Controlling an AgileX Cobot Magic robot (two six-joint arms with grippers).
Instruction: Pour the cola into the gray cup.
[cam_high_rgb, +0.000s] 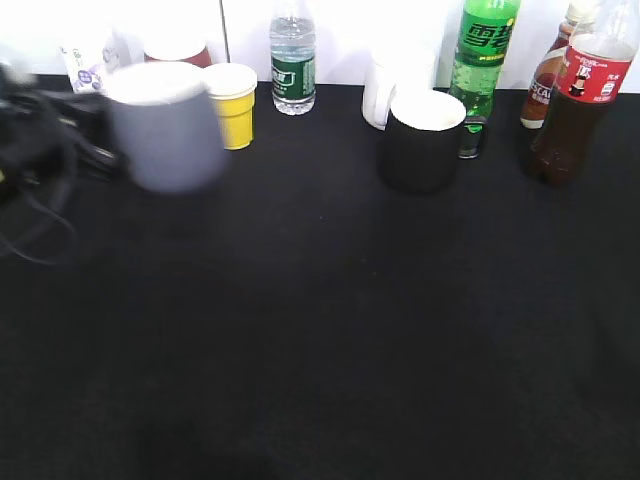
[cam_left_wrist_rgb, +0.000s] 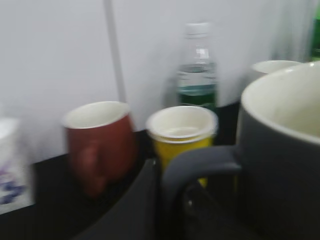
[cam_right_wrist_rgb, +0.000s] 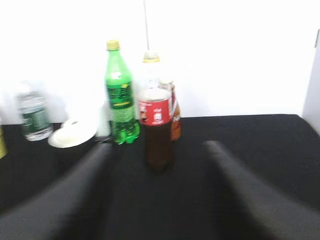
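The right gripper grabs the bottle by its body just below the red label (cam_high_rgb: 571, 116) next, since its dark cola is in the lower half of the bottle.
The gray cup (cam_high_rgb: 165, 130) is at the left, blurred by motion. In the left wrist view its handle sits between my left gripper's (cam_left_wrist_rgb: 172, 200) fingers, with the cup's body (cam_left_wrist_rgb: 280, 165) to the right. In the exterior view the left gripper (cam_high_rgb: 95, 135) is a dark blur beside the cup. The cola (cam_high_rgb: 575, 110), a tall bottle with a red label, stands upright at the back right. My right gripper (cam_right_wrist_rgb: 159, 146) is open and empty, with the cola (cam_right_wrist_rgb: 156, 130) standing ahead between its fingers, apart from them. The right gripper is outside the exterior view.
A black mug (cam_high_rgb: 425, 140) stands mid-right, with a white mug (cam_high_rgb: 395, 85) and a green soda bottle (cam_high_rgb: 480, 70) behind it. A small brown bottle (cam_high_rgb: 548, 85) stands next to the cola. A water bottle (cam_high_rgb: 292, 65), yellow cup (cam_high_rgb: 233, 105) and dark red mug (cam_high_rgb: 180, 52) line the back.
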